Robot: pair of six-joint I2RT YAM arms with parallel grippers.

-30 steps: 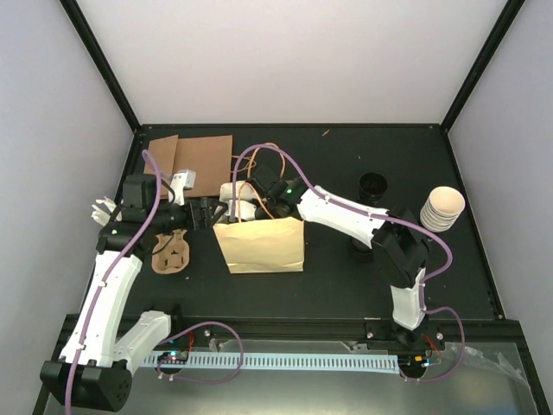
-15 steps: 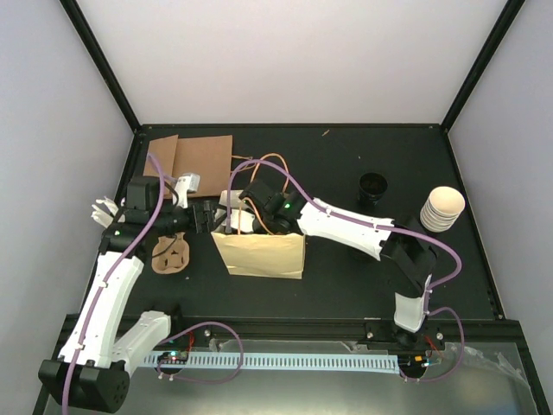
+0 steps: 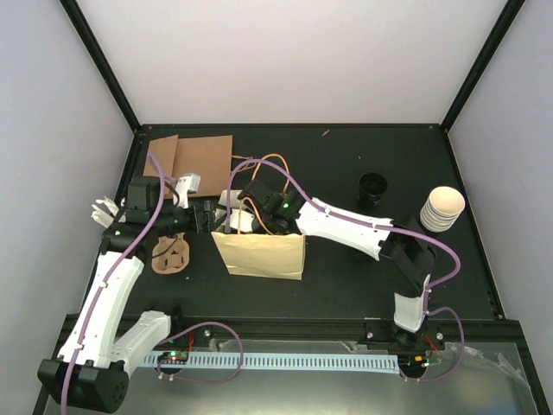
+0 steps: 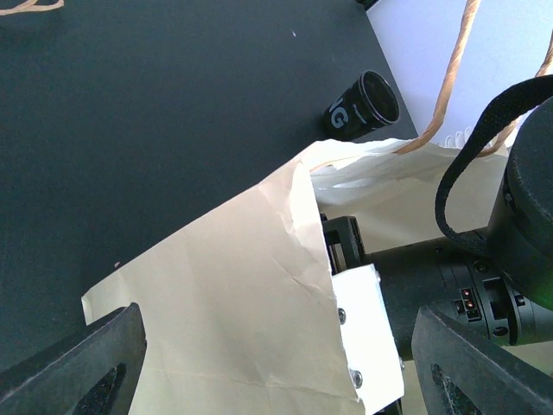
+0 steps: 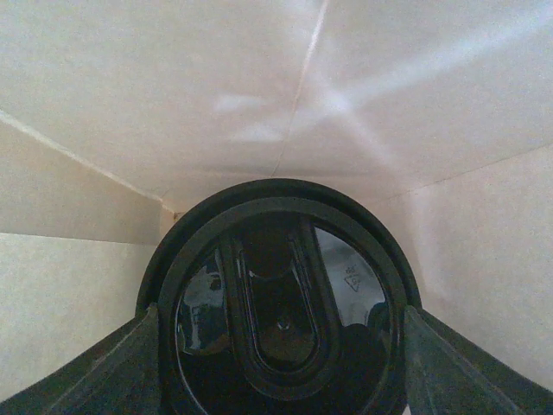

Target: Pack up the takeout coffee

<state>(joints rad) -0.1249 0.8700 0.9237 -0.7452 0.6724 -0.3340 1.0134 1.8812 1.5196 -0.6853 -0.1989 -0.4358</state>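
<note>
The takeout coffee is deep inside the bag, its lid close to the bag's inner sides, and would land inside, so my right gripper opens now.
The cream paper bag (image 3: 259,251) stands open at the table's middle; its wall also shows in the left wrist view (image 4: 225,303). My right gripper (image 5: 281,367) is down inside the bag, out of sight in the top view. It is shut on the takeout coffee: only its round black lid (image 5: 281,294) shows between the fingers (image 5: 130,367), and the cream cup body is hidden beneath. The bag's inner walls (image 5: 259,86) surround it. My left gripper (image 3: 205,216) is open at the bag's left rim, the paper wall lying between its wide-apart fingers (image 4: 86,372).
A stack of cream cups (image 3: 442,207) stands at the right. A black cup-like object with white lettering (image 3: 373,186) sits to the right of the bag (image 4: 363,104). Brown cardboard (image 3: 194,160) lies at the back left, a brown cup carrier (image 3: 170,253) near the left arm.
One second ago the right wrist was above and behind the bag; it has since lowered into the bag's mouth. Over the last half second nothing has visibly moved.
</note>
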